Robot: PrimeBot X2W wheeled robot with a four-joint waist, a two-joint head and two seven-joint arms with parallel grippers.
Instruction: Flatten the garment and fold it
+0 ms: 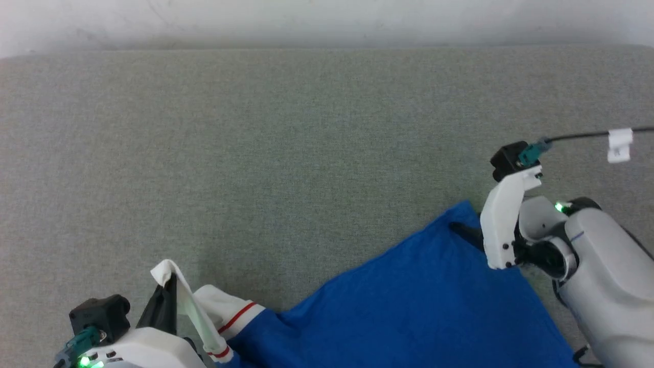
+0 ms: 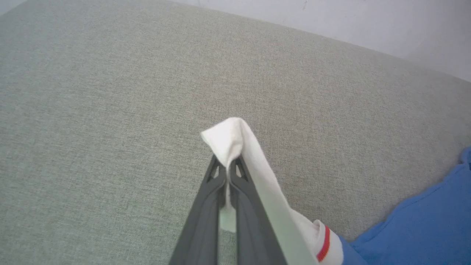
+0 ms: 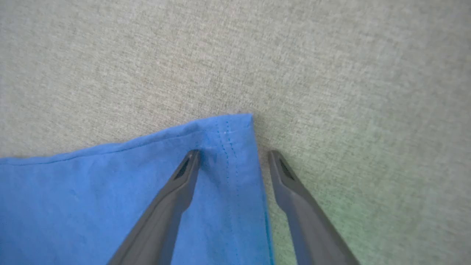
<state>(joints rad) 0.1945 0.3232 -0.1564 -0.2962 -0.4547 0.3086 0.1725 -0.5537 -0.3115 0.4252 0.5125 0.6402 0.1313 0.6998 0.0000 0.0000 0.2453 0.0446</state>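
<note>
My right gripper needs to grip the garment by its stitched hem corner (image 1: 464,211) next, to help spread the blue body (image 1: 398,306) out.
The garment (image 1: 419,306) lies on the grey surface at the bottom of the head view. Its blue body is spread toward the right, and a white sleeve (image 1: 225,306) with red-striped trim sits at its left. My left gripper (image 1: 171,281) is shut on a fold of the white sleeve (image 2: 235,138) and holds it lifted off the surface. The left fingertips (image 2: 217,173) pinch the cloth. My right gripper (image 3: 233,156) is open, astride the stitched blue hem corner (image 3: 235,129). One finger (image 3: 184,176) rests over the cloth, the other over bare surface. It grips nothing.
The grey fabric surface (image 1: 286,143) stretches far ahead and to the left, ending at a pale wall (image 1: 306,20). A black cable with a white tag (image 1: 620,144) runs from the right wrist toward the right edge.
</note>
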